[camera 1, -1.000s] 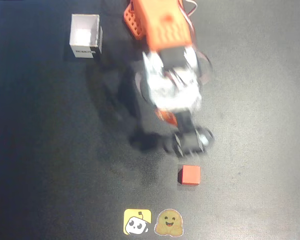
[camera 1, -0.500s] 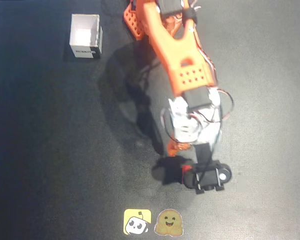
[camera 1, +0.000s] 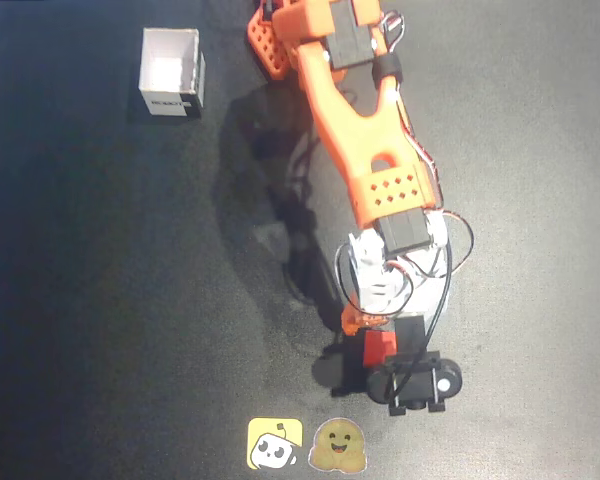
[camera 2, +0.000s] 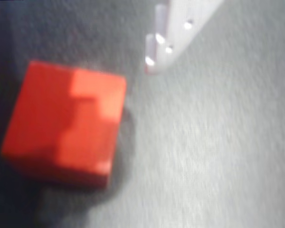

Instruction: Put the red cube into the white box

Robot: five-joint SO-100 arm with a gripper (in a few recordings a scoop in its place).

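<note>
The red cube needs to go into the white box point(camera 1: 170, 70), so my gripper will next pick up the cube by its body point(camera 1: 379, 348).
The red cube point(camera 1: 379, 346) rests on the dark mat near the front edge, partly covered from above by the orange arm's wrist and black camera mount. My gripper point(camera 1: 372, 338) is just behind and above it, and open. In the wrist view the cube point(camera 2: 66, 128) sits large at the left, with a pale finger point(camera 2: 154, 45) standing a small gap to its right and not touching it. A sliver of orange shows at the left edge. The white box point(camera 1: 170, 70) stands open-topped at the far left of the mat, its dark label facing the front, well away from the gripper.
The orange arm point(camera 1: 365, 150) stretches from its base at the top centre down to the cube. Two stickers, a yellow one point(camera 1: 274, 443) and a brown one point(camera 1: 338, 445), lie at the mat's front edge just left of the gripper.
The arm has stretched out and lowered toward the front edge. Its gripper moved closer to the cube but is not yet around it, hiding part of the cube from above. The cube and box have not moved.
</note>
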